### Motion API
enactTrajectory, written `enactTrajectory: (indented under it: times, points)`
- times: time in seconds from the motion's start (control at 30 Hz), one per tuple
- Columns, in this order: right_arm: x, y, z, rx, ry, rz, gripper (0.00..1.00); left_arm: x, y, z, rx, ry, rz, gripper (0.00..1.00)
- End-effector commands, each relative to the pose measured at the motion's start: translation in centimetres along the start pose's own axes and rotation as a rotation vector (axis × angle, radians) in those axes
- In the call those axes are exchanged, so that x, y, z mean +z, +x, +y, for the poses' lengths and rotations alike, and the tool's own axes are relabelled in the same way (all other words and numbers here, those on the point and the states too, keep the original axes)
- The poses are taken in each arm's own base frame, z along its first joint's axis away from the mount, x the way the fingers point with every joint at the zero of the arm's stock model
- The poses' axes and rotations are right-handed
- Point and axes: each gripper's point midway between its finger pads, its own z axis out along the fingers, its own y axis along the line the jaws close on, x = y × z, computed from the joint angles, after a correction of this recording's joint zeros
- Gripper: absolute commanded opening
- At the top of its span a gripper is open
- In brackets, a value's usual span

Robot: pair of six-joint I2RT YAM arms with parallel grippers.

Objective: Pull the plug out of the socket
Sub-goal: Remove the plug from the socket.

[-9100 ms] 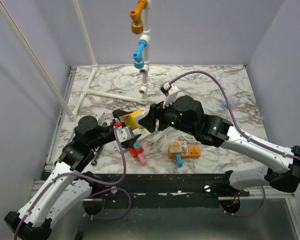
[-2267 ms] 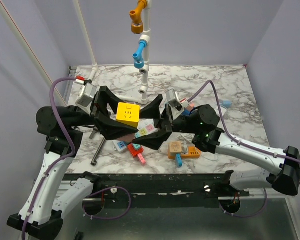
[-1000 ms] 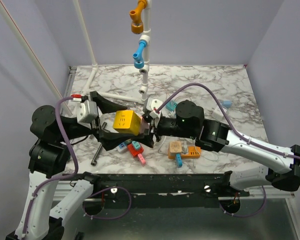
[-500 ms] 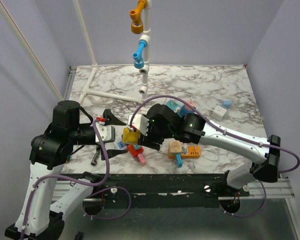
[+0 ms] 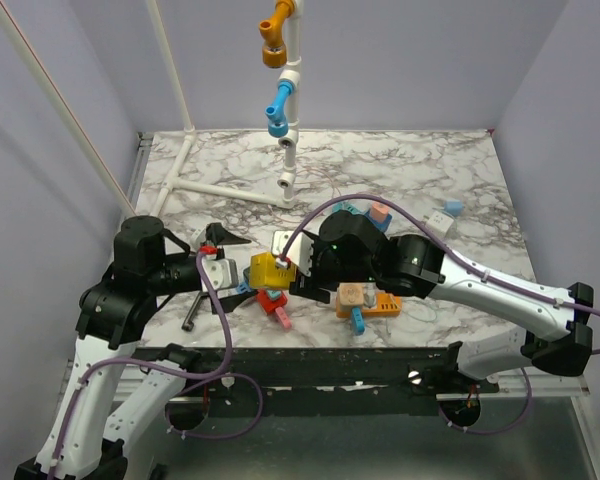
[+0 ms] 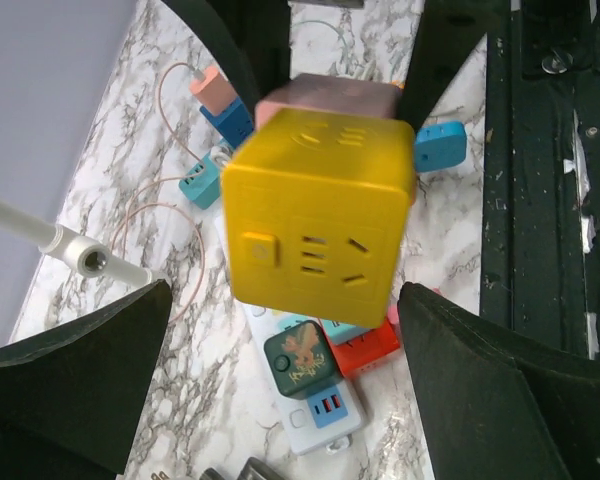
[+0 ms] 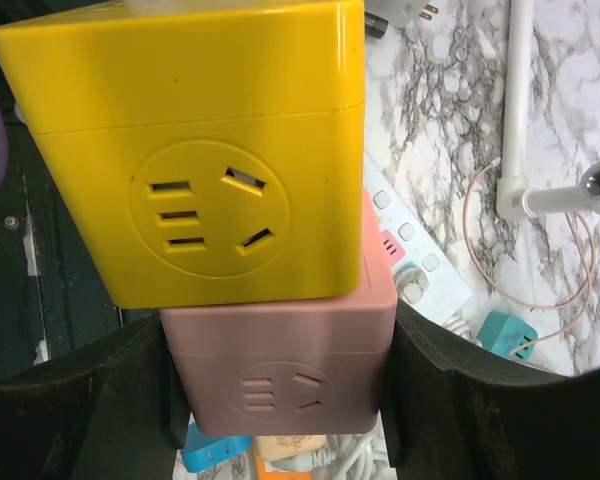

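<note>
The yellow cube (image 5: pixel 272 270) has opposite sides for my left gripper to grab. My left gripper should hold it there and its fingers should leave the pink cube free, to pull the cubes apart.
My right gripper (image 7: pixel 280 370) is shut on a pink cube socket (image 7: pixel 280 385), and a yellow cube socket (image 7: pixel 195 150) sits joined on top of it. In the top view the yellow cube (image 5: pixel 272 270) hangs low over the table's front middle. My left gripper (image 6: pixel 285 295) is open wide, with one finger on each side of the yellow cube (image 6: pixel 320 230) and not touching it. The long white power strip (image 6: pixel 315 425) lies below, with a dark green cube adapter (image 6: pixel 300 365) plugged into it. The strip also shows in the right wrist view (image 7: pixel 420 255).
A red plug (image 6: pixel 372 345) and blue adapters (image 6: pixel 435 145) lie around the strip. An orange adapter (image 5: pixel 385 303) and a tan cube (image 5: pixel 352 295) lie front right. A black tool (image 5: pixel 193 312) lies front left. A white pipe frame (image 5: pixel 288 150) stands at the back.
The yellow and pink cubes have come down and forward in my right gripper. My left arm has risen and drawn back left, its fingers still spread beside the yellow cube.
</note>
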Motion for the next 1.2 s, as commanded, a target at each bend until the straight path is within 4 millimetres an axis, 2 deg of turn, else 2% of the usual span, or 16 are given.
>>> enactTrajectory:
  times: [0.0, 0.13, 0.27, 0.37, 0.5, 0.7, 0.97, 1.07, 1.17]
  points:
    - [0.0, -2.4, 0.0, -0.026, 0.014, -0.099, 0.01, 0.2, -2.3, 1.7, -0.002, -0.010, -0.049, 0.98]
    - [0.0, -3.5, -0.5, -0.036, 0.035, -0.140, 0.01, 0.3, -2.9, 0.0, -0.046, 0.073, -0.086, 0.98]
    - [0.1, -5.0, -0.4, -0.045, 0.029, -0.189, 0.01, 0.8, -1.6, -0.9, -0.104, 0.133, -0.063, 0.98]
    - [0.5, -5.3, -0.1, -0.050, 0.012, -0.189, 0.01, 0.9, -1.7, -1.6, -0.117, 0.172, -0.076, 0.98]
    - [1.3, -5.6, 0.6, -0.058, -0.015, -0.191, 0.01, 0.9, -2.4, -1.2, -0.105, 0.164, -0.096, 0.99]
    - [2.2, -5.0, 1.0, -0.054, -0.021, -0.166, 0.01, 0.6, -3.6, -1.6, -0.099, 0.181, -0.129, 0.99]
    - [1.7, -6.0, 0.2, -0.048, 0.019, -0.211, 0.01, 0.9, -1.7, -2.8, -0.115, 0.191, -0.097, 0.98]
    - [1.8, -6.2, 0.4, -0.042, 0.012, -0.219, 0.01, 1.3, -0.9, -2.4, -0.114, 0.161, -0.096, 0.98]
    - [2.1, -6.1, 0.7, -0.039, 0.001, -0.217, 0.00, 1.4, -1.0, -2.0, -0.082, 0.137, -0.110, 0.91]
